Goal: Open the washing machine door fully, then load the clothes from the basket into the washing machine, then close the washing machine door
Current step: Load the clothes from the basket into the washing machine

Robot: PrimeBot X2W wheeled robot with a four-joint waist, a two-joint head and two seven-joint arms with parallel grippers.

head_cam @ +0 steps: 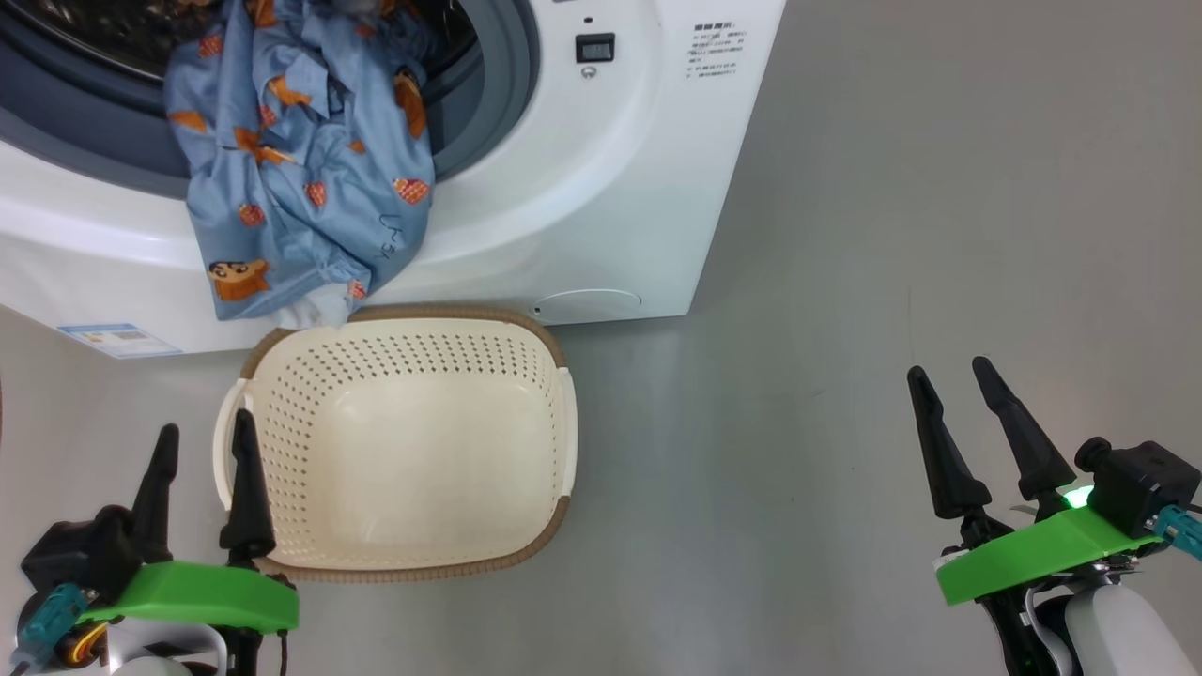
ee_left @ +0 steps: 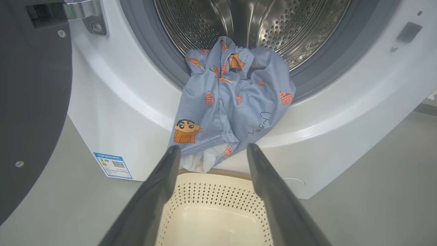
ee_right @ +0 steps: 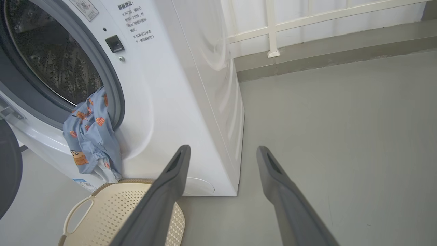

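The drooping clothes need to go fully into the drum (ee_left: 254, 24), so my left gripper needs to grab them by their hanging printed hem (ee_left: 213, 145) next.
The white washing machine (head_cam: 601, 188) stands open, its steel drum (ee_left: 252, 20) showing. Blue printed clothes (head_cam: 300, 160) lie half in the drum mouth and drape over the front lip, the hem reaching the basket's far rim; the same clothes (ee_left: 232, 102) hang ahead of my left fingers and appear as clothes (ee_right: 90, 136) in the right wrist view. The cream basket (head_cam: 282, 413) sits on the floor before the machine with nothing in it. The washing machine door (ee_left: 30, 112) stands swung out at the left. My left gripper (head_cam: 205, 437) is open beside the basket's near left corner. My right gripper (head_cam: 948, 368) is open over bare floor.
Grey floor (head_cam: 892, 235) stretches to the right of the machine. A white railing and a low kerb (ee_right: 273, 51) run behind it. A blue label sticker (head_cam: 117, 338) marks the machine's lower left corner.
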